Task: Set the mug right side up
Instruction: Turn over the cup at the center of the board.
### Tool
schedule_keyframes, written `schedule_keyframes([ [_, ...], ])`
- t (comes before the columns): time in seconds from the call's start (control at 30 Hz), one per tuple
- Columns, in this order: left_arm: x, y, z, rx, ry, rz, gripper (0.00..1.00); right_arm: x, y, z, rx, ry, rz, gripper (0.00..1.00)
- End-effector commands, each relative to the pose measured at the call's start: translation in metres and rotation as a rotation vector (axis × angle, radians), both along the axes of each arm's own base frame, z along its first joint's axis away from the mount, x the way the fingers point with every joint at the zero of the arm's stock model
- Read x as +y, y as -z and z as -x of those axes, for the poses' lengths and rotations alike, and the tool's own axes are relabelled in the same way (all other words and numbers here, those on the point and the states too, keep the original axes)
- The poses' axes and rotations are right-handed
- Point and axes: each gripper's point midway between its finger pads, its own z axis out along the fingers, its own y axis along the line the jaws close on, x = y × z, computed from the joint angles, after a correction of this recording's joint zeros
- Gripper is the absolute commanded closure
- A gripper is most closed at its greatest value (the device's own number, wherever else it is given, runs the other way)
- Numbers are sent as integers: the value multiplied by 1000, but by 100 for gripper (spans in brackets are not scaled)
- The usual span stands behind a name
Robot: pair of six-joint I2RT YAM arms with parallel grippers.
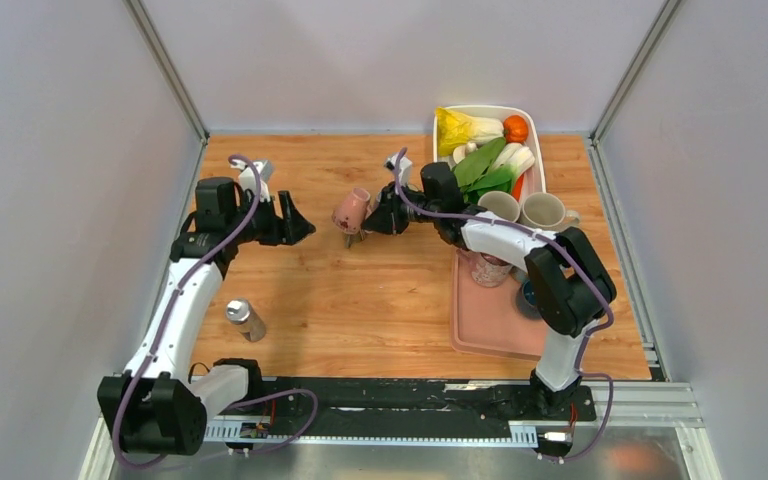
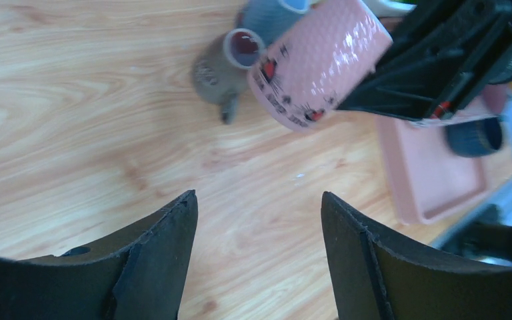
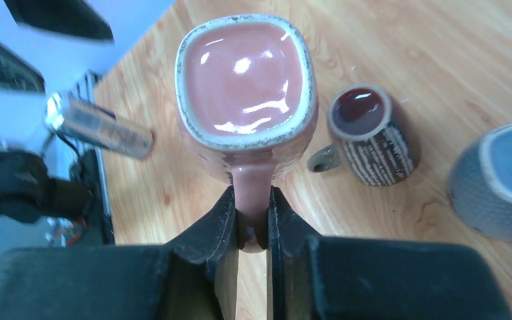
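Note:
The pink mug needs to be turned right side up, so my left gripper should next grab it by its rim [image 1: 343, 226] [image 2: 277, 102] while my right gripper holds the mug's handle.
The pink mug [image 1: 352, 210] has a squarish body and hangs tilted above the wooden table at centre-back. My right gripper [image 1: 378, 215] is shut on its handle [image 3: 251, 200]. In the right wrist view a glossy pink end of the mug [image 3: 247, 80] faces the camera; I cannot tell whether it is the base or the mouth. The left wrist view shows its dimpled side [image 2: 320, 60] up and to the right of my left gripper [image 2: 259, 200]. My left gripper [image 1: 295, 225] is open and empty, a short way to the left of the mug.
A small brown mug [image 3: 370, 133] stands upright under the pink mug, and a grey-blue mug [image 3: 500, 177] is beside it. A pink tray [image 1: 490, 325] holds more mugs at right. A white bin of vegetables [image 1: 440, 125] is behind. A metal bottle [image 1: 245, 318] stands front left.

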Motion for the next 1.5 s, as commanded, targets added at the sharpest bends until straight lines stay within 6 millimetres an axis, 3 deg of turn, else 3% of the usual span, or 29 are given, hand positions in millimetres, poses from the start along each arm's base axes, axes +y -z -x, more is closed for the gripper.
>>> schedule_keyframes([
  [0.0, -44, -47, -9, 9, 134, 299, 25, 11, -91, -8, 30, 71, -223, 100],
  [0.1, -66, -59, -6, 80, 244, 477, 24, 11, -104, -20, 92, 167, -256, 100],
  [0.2, -74, -73, -13, 49, 278, 585, 24, 12, -116, -24, 101, 185, -280, 100],
  [0.37, -75, -69, -30, 73, 254, 630, 24, 17, -131, -20, 92, 138, -321, 100],
  [0.53, -76, -59, -42, 154, 212, 680, 29, 17, -131, -19, 89, 128, -329, 100],
  [0.67, -76, -62, -43, 160, 210, 678, 33, 13, -132, -27, 95, 171, -334, 100],
  [0.93, -74, -51, -51, 193, 156, 677, 30, 20, -145, -27, 77, 136, -360, 100],
  [1.2, -74, -71, -68, 119, 164, 683, 30, 26, -158, -33, 61, 127, -371, 100],
  [1.47, -76, -112, -70, -30, 251, 686, 42, 37, -131, -24, 103, 112, -330, 100],
])
